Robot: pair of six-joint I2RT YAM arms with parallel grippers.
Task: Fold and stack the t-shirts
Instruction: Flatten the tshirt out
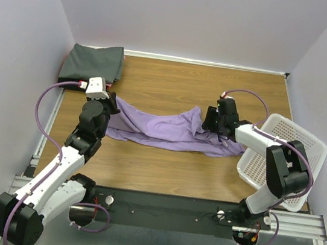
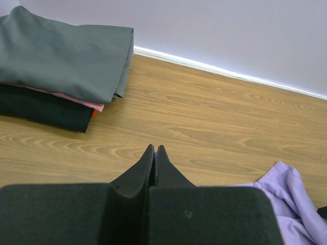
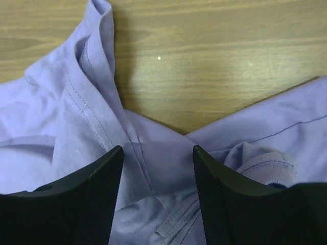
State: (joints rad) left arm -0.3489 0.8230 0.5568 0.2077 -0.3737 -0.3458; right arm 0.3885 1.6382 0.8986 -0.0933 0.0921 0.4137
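I next need to grab the lavender t-shirt's seamed fold (image 1: 205, 129) (image 3: 152, 164) with my right gripper, opposite my left gripper, so I can spread the t-shirt flat for folding.
The lavender t-shirt (image 1: 162, 128) lies crumpled in a band across the middle of the table. My left gripper (image 1: 112, 104) is at its left end, jaws pressed shut (image 2: 155, 148) on the cloth; part of the shirt (image 2: 286, 199) shows at the lower right. My right gripper (image 1: 212, 122) is at the shirt's right end, open (image 3: 157, 153), fingers astride a seamed fold of the lavender cloth (image 3: 76, 117). The folded dark grey t-shirt (image 1: 92, 62) tops a stack at the far left corner, with a pinkish edge (image 2: 76, 100) under it.
A white mesh basket (image 1: 287, 152) stands tilted at the right edge, close to my right arm. A black folded layer (image 2: 46, 112) lies at the bottom of the stack. Walls close the table at the back and on both sides.
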